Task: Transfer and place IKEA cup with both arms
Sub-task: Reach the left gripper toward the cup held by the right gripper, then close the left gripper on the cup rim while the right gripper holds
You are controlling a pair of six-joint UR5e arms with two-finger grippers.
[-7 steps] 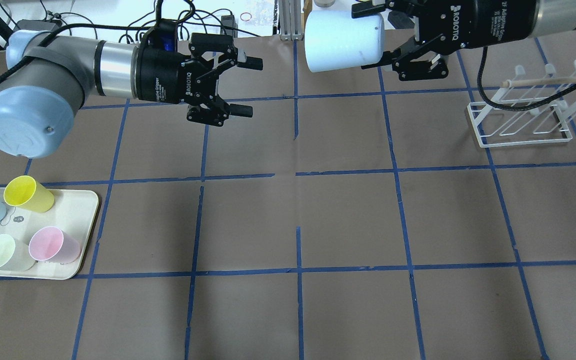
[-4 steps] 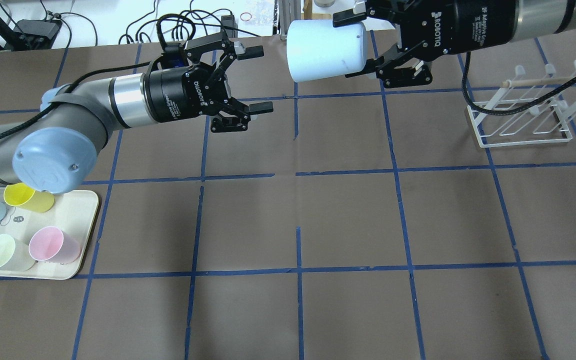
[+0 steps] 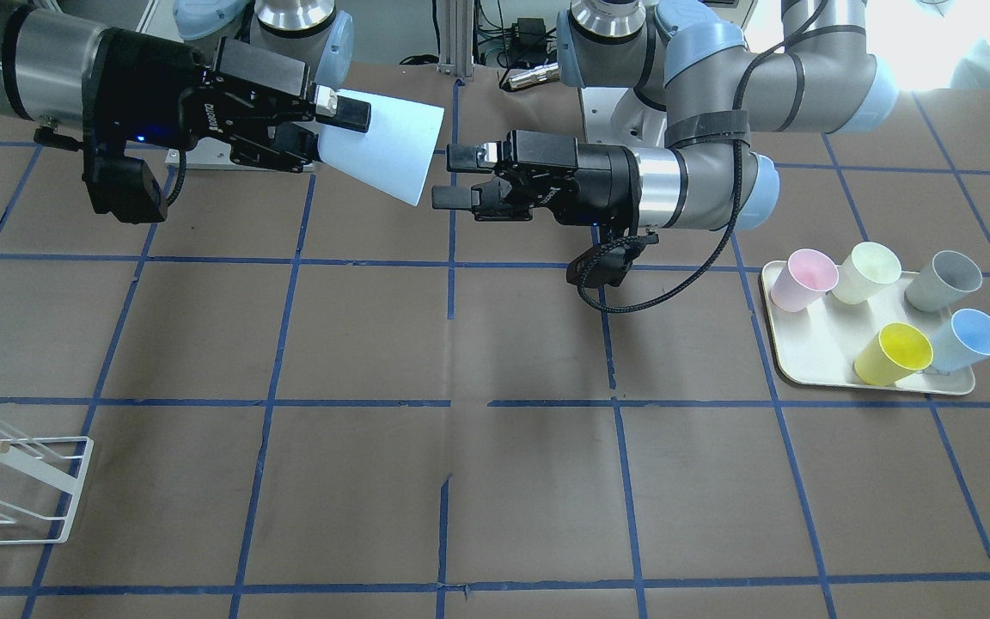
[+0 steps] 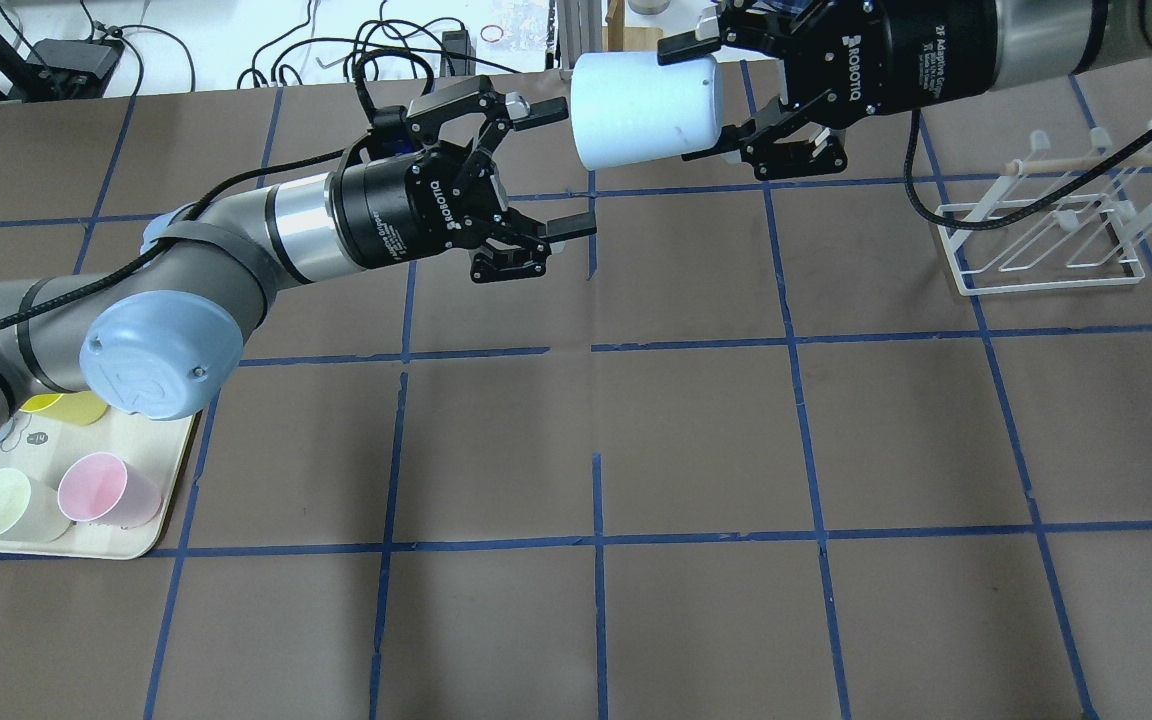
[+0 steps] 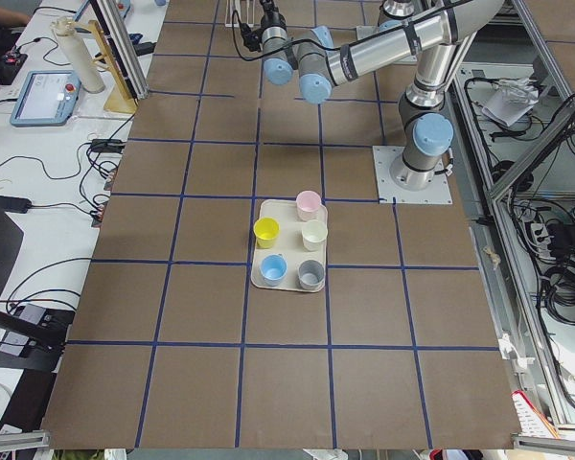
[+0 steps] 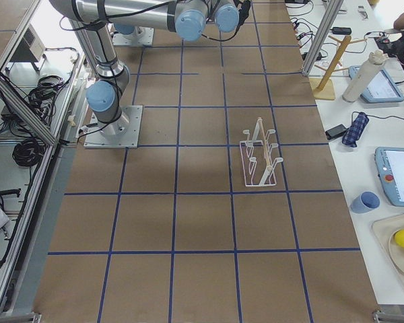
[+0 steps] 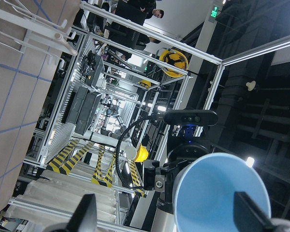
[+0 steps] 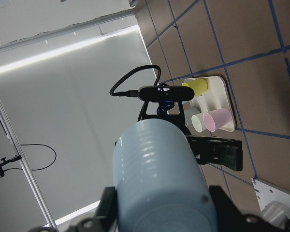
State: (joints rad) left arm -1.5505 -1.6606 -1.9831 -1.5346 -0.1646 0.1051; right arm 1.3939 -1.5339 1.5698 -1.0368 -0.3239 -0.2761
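My left gripper grabs the open rim [image 3: 430, 156] of the IKEA cup next, to take over the cup whose base end [image 3: 331, 146] my right gripper holds.
The IKEA cup [image 4: 636, 110], a pale light-blue tumbler, is held on its side in the air over the far middle of the table, mouth toward my left arm. My right gripper [image 4: 693, 100] is shut on its base end. It also shows in the front view [image 3: 383, 146] and the right wrist view [image 8: 159, 179]. My left gripper [image 4: 561, 170] is open, fingertips just short of the cup's rim, not touching it. In the left wrist view the cup's open mouth [image 7: 222, 193] faces the camera between the spread fingers [image 7: 87, 212].
A cream tray [image 3: 804, 361] at my left holds a pink cup [image 3: 800, 279], a cream cup [image 3: 869, 271], a grey cup [image 3: 942, 279], a yellow cup [image 3: 890, 352] and a sky-blue cup [image 3: 968, 340]. A white wire rack [image 4: 1036, 240] stands at the far right.
My left arm has swung right and forward, bringing its open gripper up to the cup's mouth. My right gripper has carried the cup a little to the left.
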